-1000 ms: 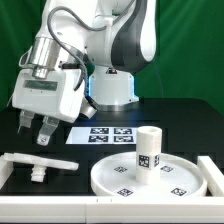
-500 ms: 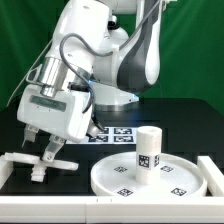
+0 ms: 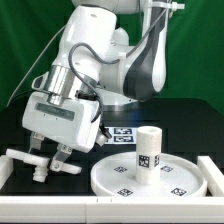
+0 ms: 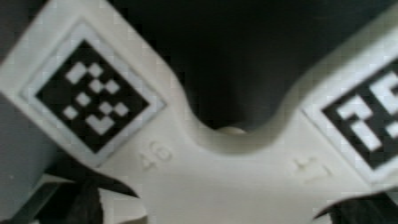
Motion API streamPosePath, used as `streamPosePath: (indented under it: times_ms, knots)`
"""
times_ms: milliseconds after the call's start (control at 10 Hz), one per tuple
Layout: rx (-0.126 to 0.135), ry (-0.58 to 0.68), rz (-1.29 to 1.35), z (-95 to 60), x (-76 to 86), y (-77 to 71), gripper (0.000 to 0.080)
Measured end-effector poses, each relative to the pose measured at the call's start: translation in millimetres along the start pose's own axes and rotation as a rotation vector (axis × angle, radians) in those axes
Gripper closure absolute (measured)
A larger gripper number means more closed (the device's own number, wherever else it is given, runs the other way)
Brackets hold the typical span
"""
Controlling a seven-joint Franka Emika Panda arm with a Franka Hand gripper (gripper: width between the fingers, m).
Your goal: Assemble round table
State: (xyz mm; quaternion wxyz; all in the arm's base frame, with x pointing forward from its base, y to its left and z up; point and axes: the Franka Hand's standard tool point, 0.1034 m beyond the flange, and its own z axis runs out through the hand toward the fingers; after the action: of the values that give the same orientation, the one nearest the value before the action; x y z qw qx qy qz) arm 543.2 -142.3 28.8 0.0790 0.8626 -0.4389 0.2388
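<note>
My fingers reach down both sides of the foot piece's stem (image 3: 47, 162) (image 4: 231, 192), low at the black table. My gripper would hold the piece if it closed now, so it should close on it.
The large round white disc (image 3: 165, 180) lies at the front on the exterior view's right, with the short cylindrical leg (image 3: 148, 148) standing upright on it. The white T-shaped foot piece (image 3: 22, 160) lies flat on the black table at the exterior view's left. My gripper (image 3: 50, 156) is low over it, its fingers apart on either side of its stem. In the wrist view the foot piece (image 4: 222, 150) fills the picture with its square tags, and my gripper (image 4: 217, 203) shows only as dark fingertips (image 4: 89, 195) at the edge. The gripper is open and holds nothing.
The marker board (image 3: 122, 133) lies behind the disc, partly hidden by the arm. A white bar (image 3: 211, 167) stands at the disc's right side. A white rail (image 3: 5, 180) runs along the front left corner. The arm's base (image 3: 125, 100) stands at the back.
The arm has swung down and slightly to the right. The gripper has dropped from well above the table to just over the foot piece, its fingers now around the stem.
</note>
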Motion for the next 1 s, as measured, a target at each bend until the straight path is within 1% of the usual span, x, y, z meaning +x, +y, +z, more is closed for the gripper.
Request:
streamPosePath:
  times_ms: [100, 200, 300, 400, 800, 900, 1000]
  knots:
    - [0.0, 0.0, -0.001, 0.0, -0.1, 0.2, 0.015]
    - [0.0, 0.0, -0.002, 0.0, -0.1, 0.1, 0.0244]
    - [0.0, 0.0, -0.002, 0.0, -0.1, 0.1, 0.0244]
    - [0.0, 0.0, -0.002, 0.0, 0.0, 0.1, 0.0357]
    - [0.0, 0.0, -0.004, 0.0, 0.0, 0.1, 0.0357]
    - [0.002, -0.012, -0.014, -3.0, 2.0, -1.5, 0.0357]
    - [0.037, -0.045, -0.007, -25.9, 10.3, -11.4, 0.0357]
